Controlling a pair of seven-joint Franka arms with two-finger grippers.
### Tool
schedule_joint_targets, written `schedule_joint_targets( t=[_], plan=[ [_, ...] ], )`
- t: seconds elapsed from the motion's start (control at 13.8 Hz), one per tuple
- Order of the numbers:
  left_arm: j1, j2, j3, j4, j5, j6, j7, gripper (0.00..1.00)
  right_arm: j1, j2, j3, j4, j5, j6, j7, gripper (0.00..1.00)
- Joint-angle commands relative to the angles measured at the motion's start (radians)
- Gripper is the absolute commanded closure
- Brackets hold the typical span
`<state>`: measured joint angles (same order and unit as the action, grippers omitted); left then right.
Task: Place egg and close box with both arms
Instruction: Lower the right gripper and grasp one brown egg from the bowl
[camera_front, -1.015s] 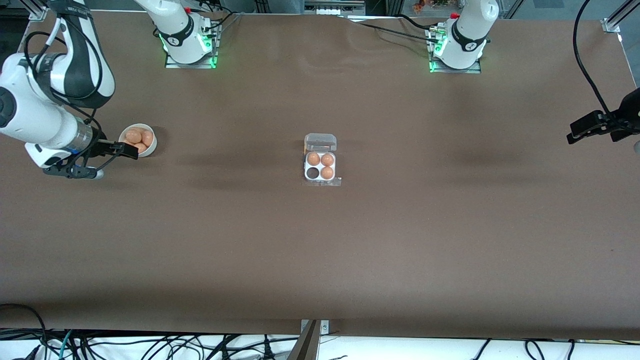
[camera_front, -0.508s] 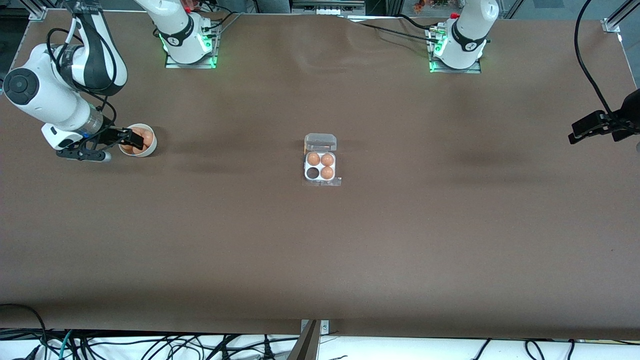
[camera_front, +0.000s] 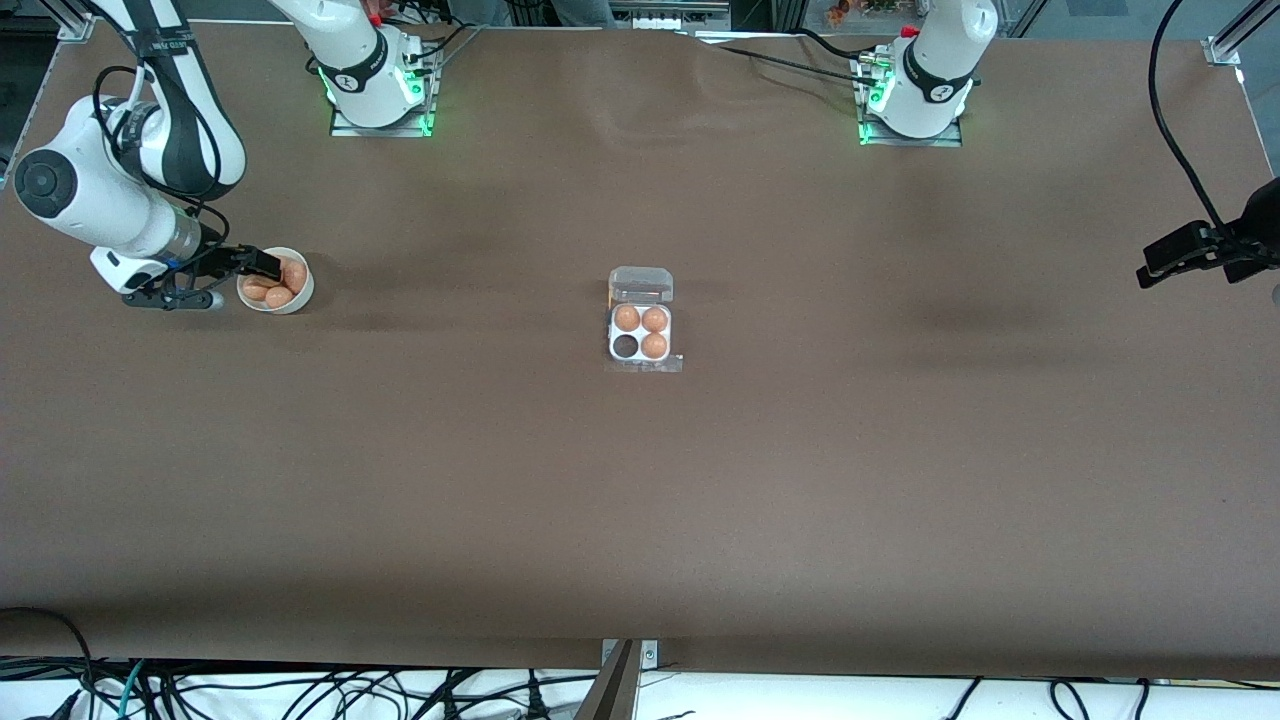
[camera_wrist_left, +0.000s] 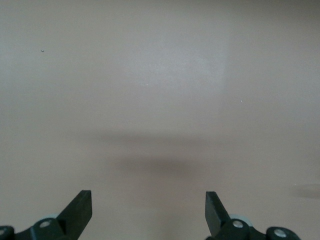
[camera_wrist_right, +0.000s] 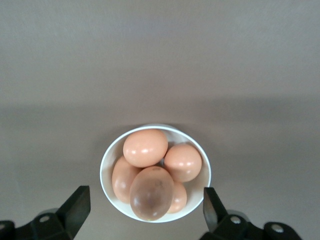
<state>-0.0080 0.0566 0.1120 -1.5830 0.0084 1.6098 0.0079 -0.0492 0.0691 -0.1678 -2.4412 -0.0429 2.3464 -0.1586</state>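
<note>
I need to lower my right gripper first and then close it on the egg, because its fingers are above the top egg (camera_front: 260, 282) (camera_wrist_right: 151, 194).
The box (camera_front: 640, 333) sits open at the table's middle, its clear lid (camera_front: 641, 284) folded back. Three orange-brown eggs fill its cells, and one cell (camera_front: 626, 346) is empty. Several more eggs (camera_front: 279, 296) lie in a round white bowl (camera_front: 307, 287) toward the right arm's end of the table. My right gripper (camera_front: 266, 265) hangs over this bowl, open and empty. In the right wrist view, my right gripper (camera_wrist_right: 145, 205) straddles the bowl (camera_wrist_right: 105, 165), and the top egg (camera_wrist_right: 152, 192) lies between its fingers. My left gripper (camera_front: 1160, 258) waits open at the left arm's end of the table and, in its wrist view (camera_wrist_left: 148, 207), sees only bare table.
The brown tabletop stretches wide around the box. Both arm bases (camera_front: 375, 90) (camera_front: 915, 95) stand on the table's edge farthest from the front camera. Cables hang along the edge nearest to it.
My right arm has swung in so its gripper, first beside the bowl, is now over the eggs. The left arm has not moved.
</note>
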Motion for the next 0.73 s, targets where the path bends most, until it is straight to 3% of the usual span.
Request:
schedule_joint_targets(
  t=[0.0, 0.51, 0.65],
  plan=[
    [0.003, 0.012, -0.006, 0.032, 0.013, -0.014, 0.003, 0.00, -0.004, -0.005, -0.001, -0.027, -0.009, 0.016, -0.016, 0.00],
    [0.003, 0.012, -0.008, 0.032, 0.012, -0.016, 0.001, 0.00, -0.004, 0.029, -0.001, -0.025, -0.009, -0.004, -0.022, 0.00],
    [0.003, 0.012, -0.008, 0.032, 0.012, -0.018, 0.000, 0.00, -0.004, 0.038, -0.001, -0.025, -0.009, -0.004, -0.022, 0.07]
  ],
)
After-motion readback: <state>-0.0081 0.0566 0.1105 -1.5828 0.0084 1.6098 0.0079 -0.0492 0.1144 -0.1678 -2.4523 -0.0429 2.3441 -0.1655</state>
